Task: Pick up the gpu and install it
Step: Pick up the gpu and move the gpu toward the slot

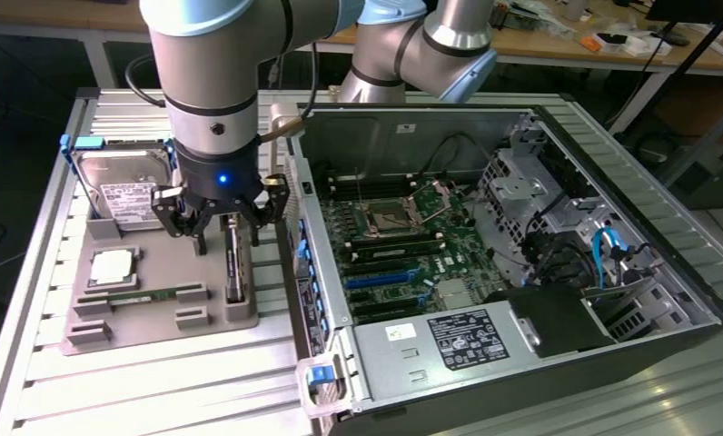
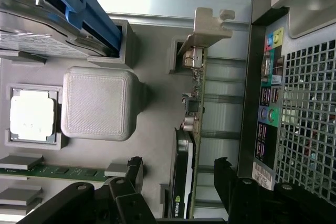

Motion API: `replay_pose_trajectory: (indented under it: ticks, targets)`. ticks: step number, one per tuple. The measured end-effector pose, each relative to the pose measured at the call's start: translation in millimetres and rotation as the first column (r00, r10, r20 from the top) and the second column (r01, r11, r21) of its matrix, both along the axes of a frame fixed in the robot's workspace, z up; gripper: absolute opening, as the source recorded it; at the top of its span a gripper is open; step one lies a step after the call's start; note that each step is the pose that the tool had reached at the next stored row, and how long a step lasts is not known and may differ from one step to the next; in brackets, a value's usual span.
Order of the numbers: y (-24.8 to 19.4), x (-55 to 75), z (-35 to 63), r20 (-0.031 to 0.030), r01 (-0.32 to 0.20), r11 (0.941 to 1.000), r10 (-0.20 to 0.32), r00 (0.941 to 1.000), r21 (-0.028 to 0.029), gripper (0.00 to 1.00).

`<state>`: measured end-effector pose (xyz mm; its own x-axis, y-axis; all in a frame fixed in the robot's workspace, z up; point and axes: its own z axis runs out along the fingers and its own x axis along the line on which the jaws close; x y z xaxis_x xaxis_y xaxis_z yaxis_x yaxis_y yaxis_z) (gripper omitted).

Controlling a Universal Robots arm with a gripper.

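Note:
My gripper should close now. My fingers are on both sides of the black cooler (image 2: 181,174) and the thin green board (image 2: 197,156) in the wrist view, so they would hold the GPU.
The gpu (image 1: 233,272) stands on edge in a slot at the grey parts tray's (image 1: 155,322) side nearest the computer case, a thin green board with a black cooler. In the wrist view the gpu (image 2: 195,103) runs edge-on, its silver bracket (image 2: 207,27) at the far end. My gripper (image 1: 228,240) hangs just above it, open, with one black finger on each side of the card. The fingers (image 2: 134,174) straddle the card near its cooler end without touching it, and the gripper (image 2: 178,174) holds nothing.
The tray also holds a silver hard drive (image 1: 125,191) in a blue bracket, a CPU (image 1: 113,265) and a RAM stick (image 1: 137,295). The open computer case (image 1: 652,272) lies close beside the tray, motherboard (image 1: 398,245) exposed, its rear port panel (image 2: 270,108) next to the card.

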<state>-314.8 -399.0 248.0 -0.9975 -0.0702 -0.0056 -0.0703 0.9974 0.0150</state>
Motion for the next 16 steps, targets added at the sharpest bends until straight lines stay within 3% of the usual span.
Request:
replay_pose_trajectory:
  ticks: [16]
  targets:
    - [0.0,0.0,-8.3,-0.0002,0.000,1.0000,0.000,1.0000,-0.0002,0.66]
